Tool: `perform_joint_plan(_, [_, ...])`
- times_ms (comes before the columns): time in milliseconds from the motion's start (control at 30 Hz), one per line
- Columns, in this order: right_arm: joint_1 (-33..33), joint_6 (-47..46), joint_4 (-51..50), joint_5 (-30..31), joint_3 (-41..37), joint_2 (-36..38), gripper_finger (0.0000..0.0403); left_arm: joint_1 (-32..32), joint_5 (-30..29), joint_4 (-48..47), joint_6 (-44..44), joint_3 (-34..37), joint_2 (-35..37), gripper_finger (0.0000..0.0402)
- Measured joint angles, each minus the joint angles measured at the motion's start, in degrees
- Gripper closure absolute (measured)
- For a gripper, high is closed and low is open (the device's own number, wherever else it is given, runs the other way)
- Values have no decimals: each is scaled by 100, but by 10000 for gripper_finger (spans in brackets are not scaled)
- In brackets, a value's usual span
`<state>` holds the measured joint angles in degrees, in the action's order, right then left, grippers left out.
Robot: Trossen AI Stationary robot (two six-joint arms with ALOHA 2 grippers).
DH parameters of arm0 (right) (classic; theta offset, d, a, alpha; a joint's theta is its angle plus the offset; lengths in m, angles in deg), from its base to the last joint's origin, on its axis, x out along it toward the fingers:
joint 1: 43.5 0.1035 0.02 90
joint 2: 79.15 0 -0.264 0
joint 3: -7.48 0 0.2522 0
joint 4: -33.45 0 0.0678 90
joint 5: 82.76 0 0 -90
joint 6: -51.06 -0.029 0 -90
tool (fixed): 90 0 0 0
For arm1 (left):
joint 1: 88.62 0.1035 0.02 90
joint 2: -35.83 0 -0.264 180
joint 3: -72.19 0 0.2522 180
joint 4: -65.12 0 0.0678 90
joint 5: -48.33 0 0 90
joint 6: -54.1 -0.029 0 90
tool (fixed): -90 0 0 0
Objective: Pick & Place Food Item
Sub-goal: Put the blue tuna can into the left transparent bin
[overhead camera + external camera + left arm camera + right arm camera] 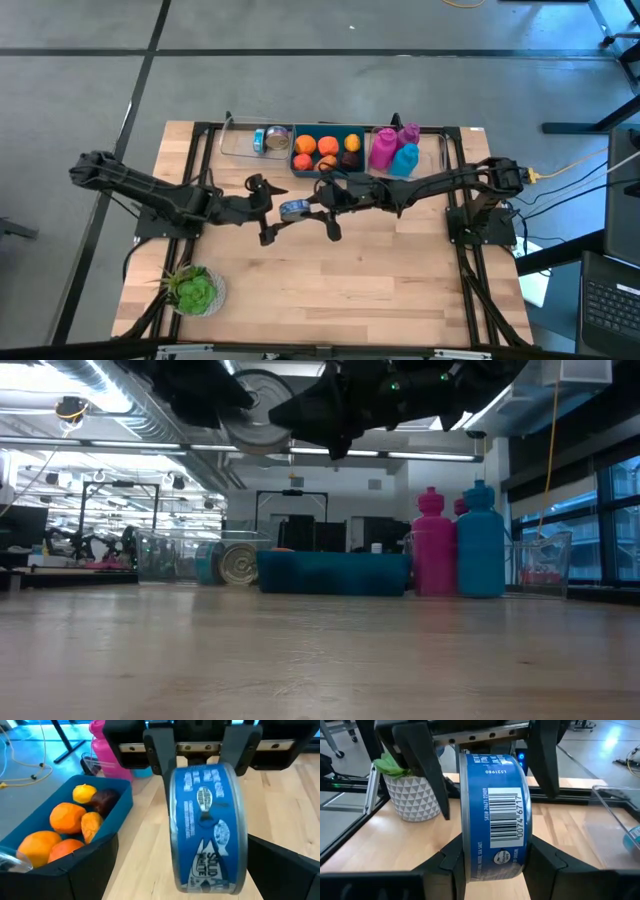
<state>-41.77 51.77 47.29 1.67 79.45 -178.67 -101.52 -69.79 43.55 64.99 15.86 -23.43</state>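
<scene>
My left gripper should place the can in the clear tray (240, 143), so it needs to grab the tuna can (293, 208) by its flat ends.
A blue tuna can (293, 208) hangs above the middle of the wooden table (330, 280), on edge, with my right gripper (312, 207) shut on it. In the right wrist view its barcode side (502, 820) faces the camera. My left gripper (270, 210) has come in from the table's left. It is open, with one finger on each side of the can and the can's label (207, 820) close in front of it. In the low view the can (258, 410) shows high above the tabletop. My right gripper pinches the can's two flat ends (465, 855) between its two fingers (547, 865), with the curved label wall between them. The fingers come nearly level from the table's right side. The can stands on edge, lifted clear of the table.
At the table's far edge stand a blue bin of fruit (326, 150), a clear tray with two other cans (262, 140) and a clear tray with pink and blue bottles (395, 150). A potted plant (195, 290) sits at the near left. The near middle of the table is bare wood.
</scene>
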Motion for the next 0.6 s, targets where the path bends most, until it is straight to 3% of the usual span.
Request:
perform_joint_plan(233, [25,15,-77,21,0,10,260,195,583,400,-215,0,-1,2])
perform_joint_plan(600, [129,133,-60,29,0,10,260,420,759,363,-211,0,-11,21])
